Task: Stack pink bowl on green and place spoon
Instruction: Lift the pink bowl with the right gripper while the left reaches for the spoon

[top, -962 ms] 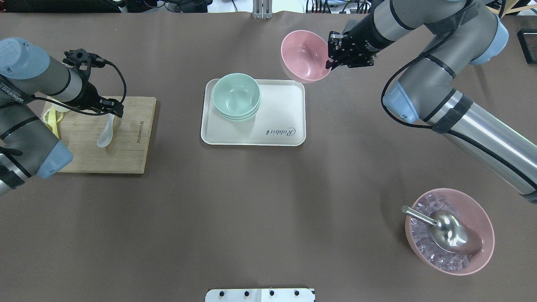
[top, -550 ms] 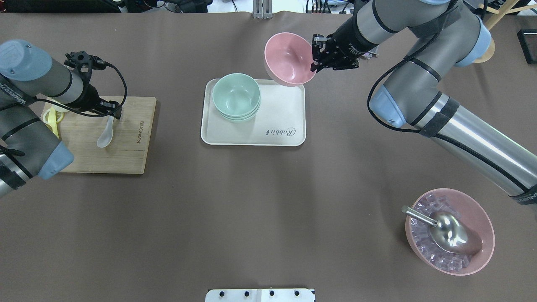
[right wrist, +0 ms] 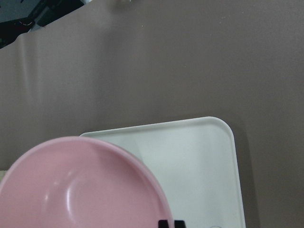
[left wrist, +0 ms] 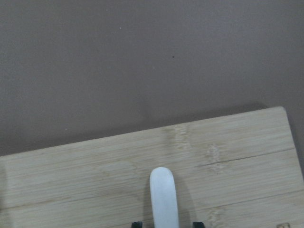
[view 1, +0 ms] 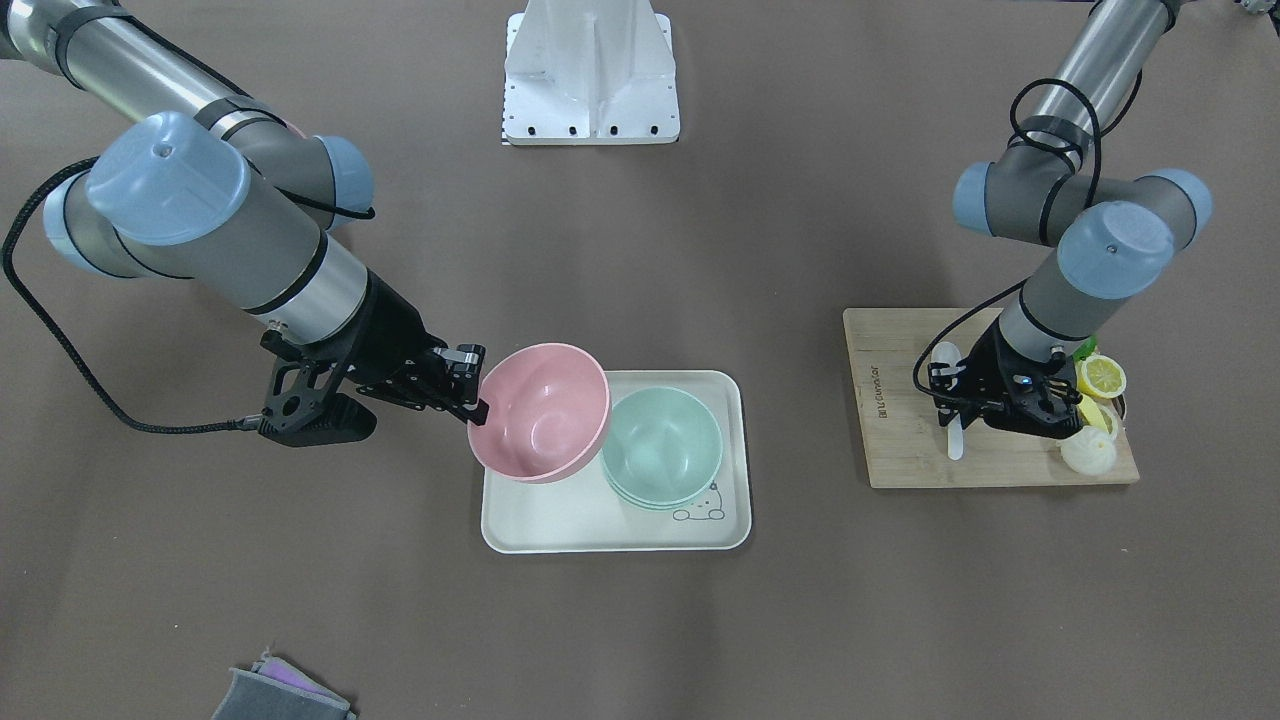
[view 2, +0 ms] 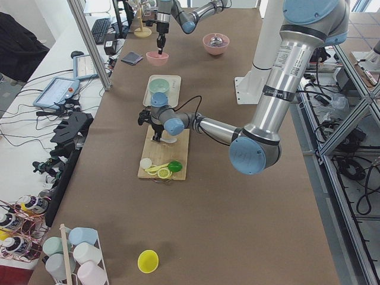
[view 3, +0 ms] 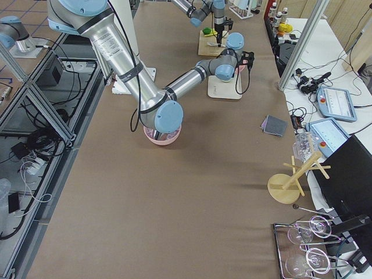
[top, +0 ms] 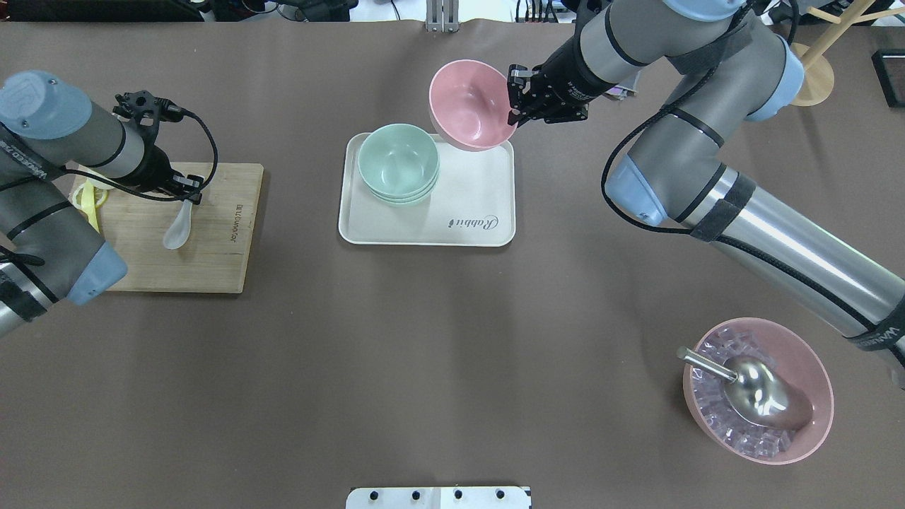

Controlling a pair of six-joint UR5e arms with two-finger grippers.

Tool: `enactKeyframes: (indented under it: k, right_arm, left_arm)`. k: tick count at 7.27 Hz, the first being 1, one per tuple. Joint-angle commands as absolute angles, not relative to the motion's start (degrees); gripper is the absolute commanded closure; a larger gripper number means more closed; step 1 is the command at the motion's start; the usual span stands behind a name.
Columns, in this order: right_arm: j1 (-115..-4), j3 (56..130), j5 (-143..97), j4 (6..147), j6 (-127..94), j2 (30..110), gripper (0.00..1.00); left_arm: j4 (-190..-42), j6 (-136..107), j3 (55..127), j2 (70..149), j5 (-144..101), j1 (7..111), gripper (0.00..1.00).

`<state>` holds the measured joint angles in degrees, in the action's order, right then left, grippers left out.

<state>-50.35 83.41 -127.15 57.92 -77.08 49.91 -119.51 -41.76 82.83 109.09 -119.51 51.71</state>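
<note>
My left gripper next has to grab the white spoon by its handle [view 1: 954, 442] [left wrist: 163, 194] to place it.
My right gripper [top: 512, 106] is shut on the rim of the empty pink bowl [top: 470, 102] and holds it tilted in the air over the far right corner of the white tray [top: 459, 226]. The bowl also fills the lower left of the right wrist view [right wrist: 80, 185]. A stack of green bowls [top: 398, 162] stands on the tray's left part, just left of the pink bowl. The white spoon [top: 177, 226] lies on the wooden cutting board [top: 212, 261]. My left gripper [top: 187, 198] is open, low over the board, with its fingertips either side of the spoon's handle [left wrist: 164, 199].
A second pink bowl [top: 813, 424] with ice cubes and a metal scoop [top: 756, 396] stands at the near right. Lemon pieces [view 1: 1100, 378] lie at the cutting board's outer end. A grey cloth [view 1: 280, 690] lies at the table's far edge. A wooden stand [top: 813, 78] is at the far right.
My right arm has carried the pink bowl leftward, from beside the tray to over its far right corner. My left gripper has shifted slightly along the spoon's handle; the spoon has not moved.
</note>
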Motion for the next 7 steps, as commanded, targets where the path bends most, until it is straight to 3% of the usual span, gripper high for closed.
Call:
enactKeyframes:
  k: [1,4,7]
  right_arm:
    - [-50.01,83.41,-126.56,57.92,-77.08,49.83,1.0]
    - [-47.13,82.44,-121.77,57.92,-77.08,48.43,1.0]
    - [-42.29,77.63,-114.65,57.92,-77.6,43.35,1.0]
  left_arm:
    - [-119.01,-42.27,83.05,109.07,-121.9,51.94,1.0]
    - [-117.34,-42.36,84.72,110.82,-136.17,61.39,1.0]
    - [-117.25,-42.54,85.26,111.79,-137.72,63.02,1.0]
